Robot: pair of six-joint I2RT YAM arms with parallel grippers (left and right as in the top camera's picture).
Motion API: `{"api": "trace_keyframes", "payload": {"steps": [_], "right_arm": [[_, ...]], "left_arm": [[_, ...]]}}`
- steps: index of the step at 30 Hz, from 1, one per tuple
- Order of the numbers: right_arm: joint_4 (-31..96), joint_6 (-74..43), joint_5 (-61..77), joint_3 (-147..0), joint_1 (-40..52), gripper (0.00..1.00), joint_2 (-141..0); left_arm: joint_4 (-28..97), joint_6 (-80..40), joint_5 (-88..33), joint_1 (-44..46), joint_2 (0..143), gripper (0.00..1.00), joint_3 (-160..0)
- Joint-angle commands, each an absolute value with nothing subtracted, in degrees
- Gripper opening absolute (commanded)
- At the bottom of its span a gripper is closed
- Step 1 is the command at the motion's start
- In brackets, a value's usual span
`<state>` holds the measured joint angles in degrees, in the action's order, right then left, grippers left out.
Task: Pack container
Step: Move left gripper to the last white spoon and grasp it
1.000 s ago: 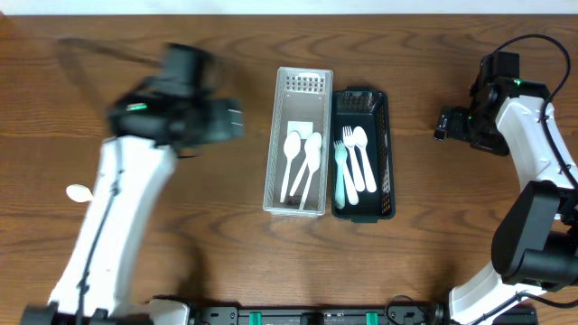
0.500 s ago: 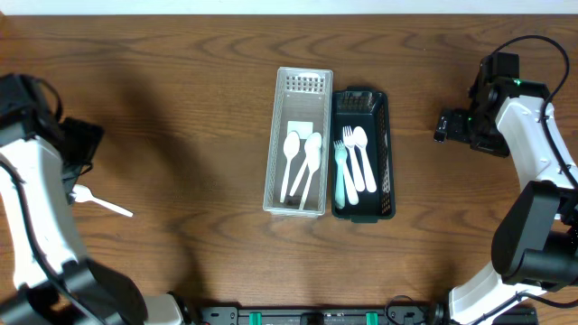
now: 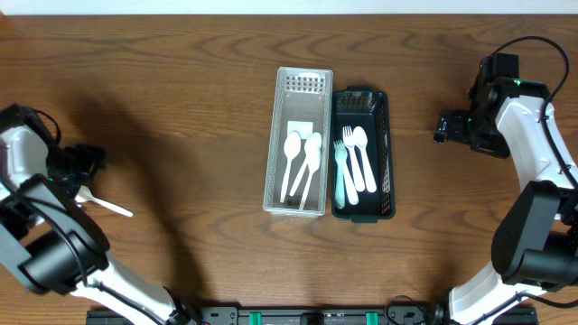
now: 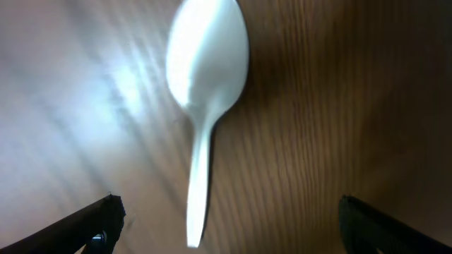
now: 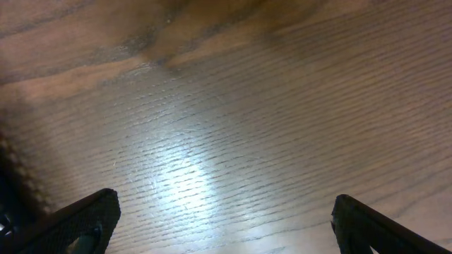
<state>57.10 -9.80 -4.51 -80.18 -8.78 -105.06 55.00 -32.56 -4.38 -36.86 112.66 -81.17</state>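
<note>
The white spoon is to go lengthwise into the clear bin (image 3: 299,83). My left gripper will reach for it and grab it across its handle near the bowl (image 3: 97,200).
A white plastic spoon (image 3: 104,204) lies on the table at the far left; the left wrist view shows it (image 4: 206,85) close below the camera. My left gripper (image 3: 83,167) hovers over its bowl end, open and empty, fingertips (image 4: 226,222) spread either side of the handle. A clear bin (image 3: 299,83) at the centre holds three white spoons (image 3: 301,162). A black basket (image 3: 386,162) beside it holds a teal fork (image 3: 340,171) and white cutlery (image 3: 361,158). My right gripper (image 3: 444,125) is open and empty over bare table (image 5: 226,219) right of the basket.
The table is dark wood. The two containers stand side by side, touching, in the middle. The right arm's cable (image 3: 533,41) loops at the back right corner.
My left arm swung from near the clear bin out to the far left and settled over the loose spoon. The right arm has not moved.
</note>
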Motion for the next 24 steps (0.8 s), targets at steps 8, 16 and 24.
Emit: {"api": "trace_keyframes", "payload": {"steps": [8,16,24], "right_arm": [[57.67,-9.39,-4.73,-80.73,-9.21,0.99,-103.81],[57.69,-10.24,-4.73,-80.73,-9.21,0.99,-103.81],[57.52,-10.24,-4.73,-80.73,-9.21,0.99,-103.81]], "left_arm": [[51.13,-25.28,-6.74,-36.99,116.6,0.98,-79.61],[44.69,-25.32,-6.94,-36.99,116.6,0.98,-72.86],[43.22,-25.32,-6.92,-36.99,116.6,0.99,-70.19]]}}
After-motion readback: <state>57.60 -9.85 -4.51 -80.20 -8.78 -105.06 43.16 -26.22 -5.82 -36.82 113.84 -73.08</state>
